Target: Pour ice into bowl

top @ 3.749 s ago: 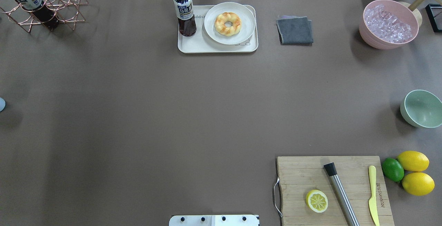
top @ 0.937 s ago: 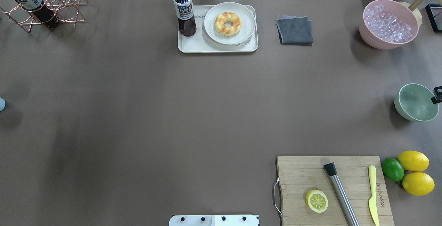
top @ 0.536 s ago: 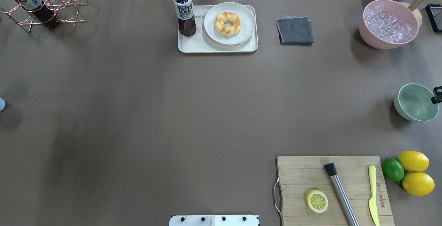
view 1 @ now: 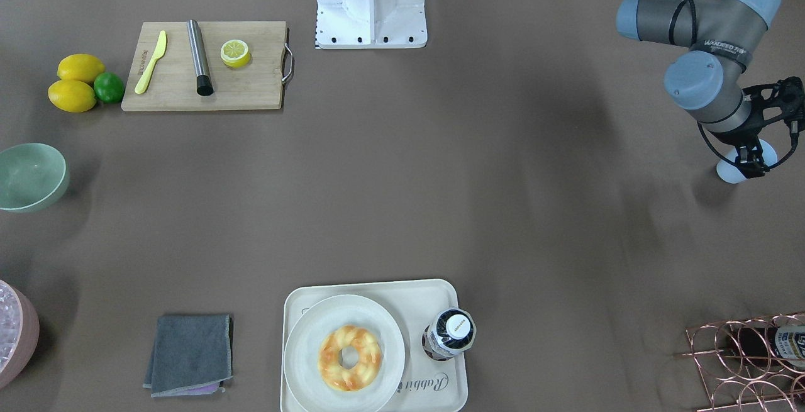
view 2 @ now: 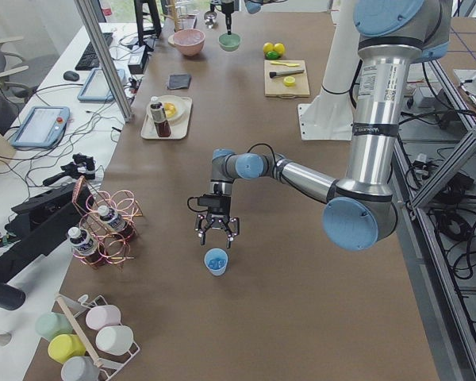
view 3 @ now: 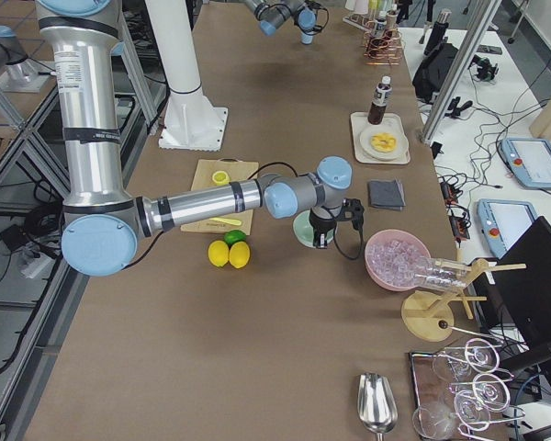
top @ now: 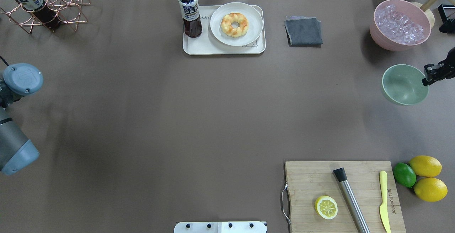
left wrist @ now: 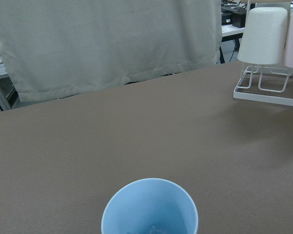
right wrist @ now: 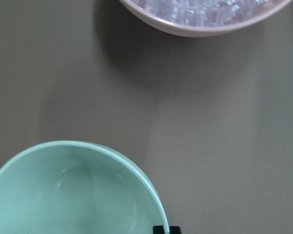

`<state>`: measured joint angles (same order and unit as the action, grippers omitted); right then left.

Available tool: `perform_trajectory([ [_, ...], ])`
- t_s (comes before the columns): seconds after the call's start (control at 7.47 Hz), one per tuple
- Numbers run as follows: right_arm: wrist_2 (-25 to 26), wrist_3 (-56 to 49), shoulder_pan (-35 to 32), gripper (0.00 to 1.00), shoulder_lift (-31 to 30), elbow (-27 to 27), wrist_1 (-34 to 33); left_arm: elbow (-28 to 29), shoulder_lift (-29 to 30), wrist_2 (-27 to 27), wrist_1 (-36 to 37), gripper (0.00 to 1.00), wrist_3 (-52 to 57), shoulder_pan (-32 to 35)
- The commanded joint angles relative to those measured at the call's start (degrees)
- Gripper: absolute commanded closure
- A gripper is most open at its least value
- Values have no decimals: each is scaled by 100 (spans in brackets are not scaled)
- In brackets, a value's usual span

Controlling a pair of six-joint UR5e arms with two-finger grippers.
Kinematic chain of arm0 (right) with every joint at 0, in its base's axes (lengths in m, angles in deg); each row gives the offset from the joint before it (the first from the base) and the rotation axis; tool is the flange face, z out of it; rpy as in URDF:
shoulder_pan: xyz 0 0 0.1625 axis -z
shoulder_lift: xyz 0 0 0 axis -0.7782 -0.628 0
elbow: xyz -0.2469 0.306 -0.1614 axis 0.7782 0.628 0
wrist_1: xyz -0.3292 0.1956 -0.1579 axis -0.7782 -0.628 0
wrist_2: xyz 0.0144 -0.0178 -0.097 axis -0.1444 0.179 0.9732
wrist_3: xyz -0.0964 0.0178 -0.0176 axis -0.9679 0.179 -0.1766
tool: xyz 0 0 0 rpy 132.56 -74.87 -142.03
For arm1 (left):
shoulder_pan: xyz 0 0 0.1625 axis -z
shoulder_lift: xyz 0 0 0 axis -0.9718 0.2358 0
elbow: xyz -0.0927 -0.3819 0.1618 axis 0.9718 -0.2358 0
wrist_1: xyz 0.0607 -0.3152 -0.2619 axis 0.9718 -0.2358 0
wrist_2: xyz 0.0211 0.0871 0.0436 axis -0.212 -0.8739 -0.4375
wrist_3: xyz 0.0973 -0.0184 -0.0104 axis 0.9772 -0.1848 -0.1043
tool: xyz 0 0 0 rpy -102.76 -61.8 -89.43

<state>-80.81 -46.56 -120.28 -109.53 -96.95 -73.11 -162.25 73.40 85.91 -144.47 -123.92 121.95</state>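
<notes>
My left gripper will next take hold of the light blue cup (left wrist: 149,179) around its sides to pour the ice into the bowl.
The mint-green bowl (top: 403,85) is just in front of the pink tub at the table's right end. It also shows in the right wrist view (right wrist: 73,190) and the right side view (view 3: 308,230). My right gripper (top: 427,79) is shut on the bowl's right rim. The light blue cup (view 2: 216,260) stands at the table's left end. Faint clear ice (left wrist: 156,228) shows at its bottom. My left gripper (view 2: 216,232) hangs open just above the cup and also shows in the front view (view 1: 751,160).
The pink tub (top: 401,25) of clear pieces stands beyond the bowl. A cutting board (top: 343,195) holds a half lemon, a steel rod and a yellow knife. Lemons and a lime (top: 404,174) lie beside it. A doughnut tray (top: 224,30), grey cloth (top: 304,30) and copper rack (top: 46,5) are along the far edge.
My right gripper took hold of the bowl's rim and has moved it left and toward the pink tub. My left arm has come into the overhead view at the left edge.
</notes>
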Motion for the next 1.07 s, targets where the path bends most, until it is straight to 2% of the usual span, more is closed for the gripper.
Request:
perform_trajectory([
  [0.0, 18, 86, 150, 100, 946, -383, -1403, 620, 186, -6, 19, 3, -239, -225],
  [0.4, 447, 919, 773, 100, 2624, -262, -2697, 1069, 265, -6, 27, 3, -388, -313],
  [0.54, 509, 1244, 1010, 100, 3109, -61, -2814, 1349, 327, -6, 10, 3, -458, -313],
  [0.94, 1087, 2412, 1905, 100, 4410, 537, -3017, 1448, 301, -6, 10, 3, -477, -313],
])
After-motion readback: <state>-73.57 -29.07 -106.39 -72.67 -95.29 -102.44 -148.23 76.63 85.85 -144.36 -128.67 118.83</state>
